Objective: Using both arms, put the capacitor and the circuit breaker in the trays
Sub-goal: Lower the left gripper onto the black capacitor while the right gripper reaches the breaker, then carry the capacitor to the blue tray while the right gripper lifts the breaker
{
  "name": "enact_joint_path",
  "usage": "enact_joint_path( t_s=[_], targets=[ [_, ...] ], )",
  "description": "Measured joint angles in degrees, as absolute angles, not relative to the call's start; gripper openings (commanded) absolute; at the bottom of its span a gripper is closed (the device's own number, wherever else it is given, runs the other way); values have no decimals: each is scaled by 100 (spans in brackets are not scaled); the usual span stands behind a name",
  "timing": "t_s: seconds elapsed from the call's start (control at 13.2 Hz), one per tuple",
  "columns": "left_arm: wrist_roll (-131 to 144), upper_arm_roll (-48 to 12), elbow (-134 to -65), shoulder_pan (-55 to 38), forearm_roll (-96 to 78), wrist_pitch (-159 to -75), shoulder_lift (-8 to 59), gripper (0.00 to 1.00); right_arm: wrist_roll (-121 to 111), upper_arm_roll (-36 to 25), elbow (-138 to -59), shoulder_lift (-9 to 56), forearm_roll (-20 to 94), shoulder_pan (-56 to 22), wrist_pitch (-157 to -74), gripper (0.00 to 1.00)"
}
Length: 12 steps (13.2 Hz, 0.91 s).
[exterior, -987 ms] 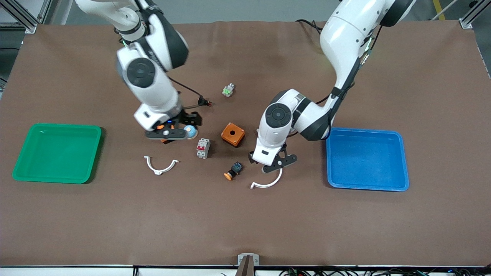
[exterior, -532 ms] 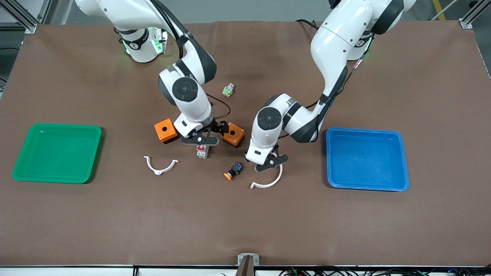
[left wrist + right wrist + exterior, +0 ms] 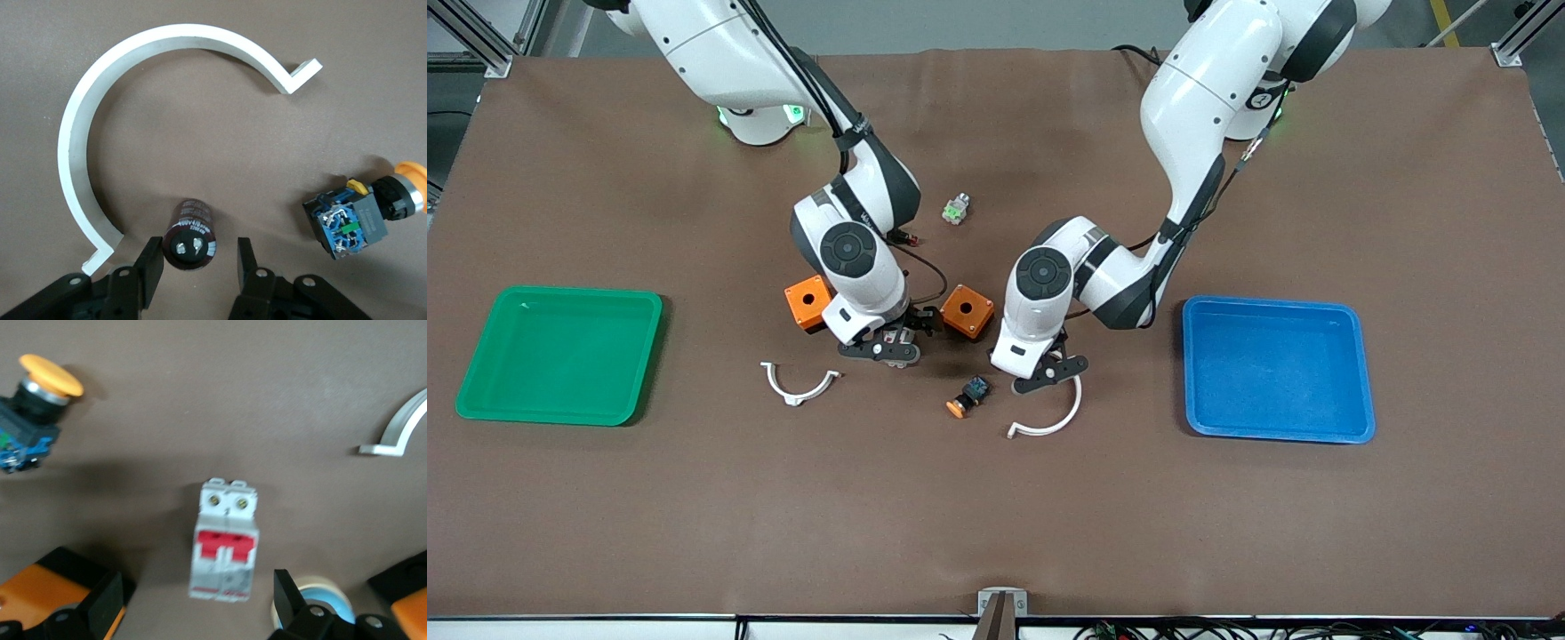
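Observation:
I need to move my right gripper toward the circuit breaker's red toggles before I close on them. My fingers don't reach the toggles yet, so they would miss if I closed now.
The capacitor, a small black cylinder with a dark end face, lies on the brown mat between the open fingers of my left gripper, closer to one finger. In the front view my left gripper is low over it and hides it. The circuit breaker, white-grey with red toggles, lies on the mat just ahead of the open fingers of my right gripper. In the front view my right gripper is low over it and covers most of it.
A green tray is at the right arm's end and a blue tray at the left arm's end. Two orange boxes flank my right gripper. An orange-capped button, two white curved brackets and a small green-white part lie nearby.
My right gripper has moved from over the orange box to the circuit breaker and come down over it. My left gripper has shifted slightly toward the button and come down low over the capacitor.

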State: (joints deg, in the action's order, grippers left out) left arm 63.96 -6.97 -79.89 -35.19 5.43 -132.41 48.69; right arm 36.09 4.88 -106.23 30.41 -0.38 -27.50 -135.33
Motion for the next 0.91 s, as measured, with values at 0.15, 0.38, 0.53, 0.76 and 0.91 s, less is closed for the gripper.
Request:
enact_joint_path(
  t_s=[0.15, 0.38, 0.53, 0.76, 0.91],
  targets=[
    [6396, -693, -7989, -3519, 544, -13241, 4875, 24, 3484, 485, -10626, 3194, -38, -2624, -13717, 96],
    [6396, -676, -7982, -3519, 545, -13237, 4878, 6, 3450, 496, -10622, 3496, -39, -2601, -14144, 81],
    [6396, -636, -7945, -3515, 602, -13237, 4874, 3, 3450, 505, -10599, 3562, -39, -2602, -14197, 69],
    [6384, -558, -7805, -3466, 694, -13018, 4685, 3, 3449, 505, -10542, 3561, -39, -2602, -14194, 64],
    [6203, -524, -7752, -3292, 716, -12849, 4362, 3, 3442, 507, -10509, 3556, -39, -2602, -14183, 64]
  ],
)
